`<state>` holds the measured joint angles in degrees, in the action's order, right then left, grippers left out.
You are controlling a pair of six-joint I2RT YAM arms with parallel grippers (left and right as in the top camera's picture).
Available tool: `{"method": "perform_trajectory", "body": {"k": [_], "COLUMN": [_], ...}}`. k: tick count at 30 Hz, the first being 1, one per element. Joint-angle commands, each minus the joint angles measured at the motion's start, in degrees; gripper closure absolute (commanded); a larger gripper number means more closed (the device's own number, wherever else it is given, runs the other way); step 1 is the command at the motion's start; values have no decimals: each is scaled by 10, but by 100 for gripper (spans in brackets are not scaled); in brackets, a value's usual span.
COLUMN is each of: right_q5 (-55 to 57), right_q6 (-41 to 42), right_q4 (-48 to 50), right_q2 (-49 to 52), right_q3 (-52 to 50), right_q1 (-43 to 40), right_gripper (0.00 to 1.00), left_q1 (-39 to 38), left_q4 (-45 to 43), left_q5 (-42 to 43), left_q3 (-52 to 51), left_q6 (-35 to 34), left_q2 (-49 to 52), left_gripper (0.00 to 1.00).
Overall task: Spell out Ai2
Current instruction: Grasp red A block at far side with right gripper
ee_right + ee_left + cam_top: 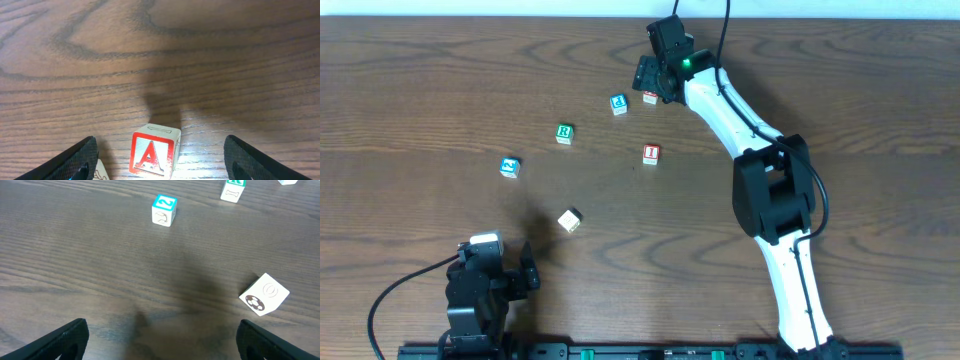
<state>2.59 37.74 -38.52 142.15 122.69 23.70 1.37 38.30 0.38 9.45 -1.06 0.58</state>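
My right gripper's fingers hang high above the red "A" cube's top, its lettered top, so closing now would miss. The fingers go lower first.
The red "A" cube (154, 153) stands on the table below the open fingers of my right gripper (160, 150), touching neither. From overhead, the "A" cube (649, 97) is at the far middle, just under my right gripper (656, 82). The red "I" cube (651, 154) lies apart, nearer the centre. The blue "2" cube (510, 167) is at the left and also shows in the left wrist view (164, 210). My left gripper (498, 262) is open and empty at the front left (162, 342), close to the white cube with the football picture.
A blue "d" cube (618, 103) sits just left of the "A" cube; its pale corner (100, 171) shows beside my right gripper's left finger. A green "R" cube (564, 133) (233, 190) and a cube with black dots (569, 220) (264, 295) lie mid-table.
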Motion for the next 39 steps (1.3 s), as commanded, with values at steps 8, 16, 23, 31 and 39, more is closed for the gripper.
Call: {"method": "perform_trajectory", "body": {"k": [8,16,23,31,39], "right_q5": [2,2,2,6,22], "right_q6": [-12,-14,-14,-34,-106], "right_q4": [-11,-11,-11,-18,-61], "right_q2": [40,42,41,41,40], "right_q3": [13,13,13,13,14], "right_q1": [10,11,11,10,10], "right_gripper": [20,38,57,61,64], "left_q1": [2,2,2,2,2], "left_q4": [4,4,5,4,5], "left_q5": [-8,-8,-8,-8,-8], "left_q3": [-5,-5,-5,-5,-5], "left_q6": [2,2,2,2,2], "left_q2": [-4,-4,-4,-4,-4], "left_gripper": [5,5,5,5,5]}}
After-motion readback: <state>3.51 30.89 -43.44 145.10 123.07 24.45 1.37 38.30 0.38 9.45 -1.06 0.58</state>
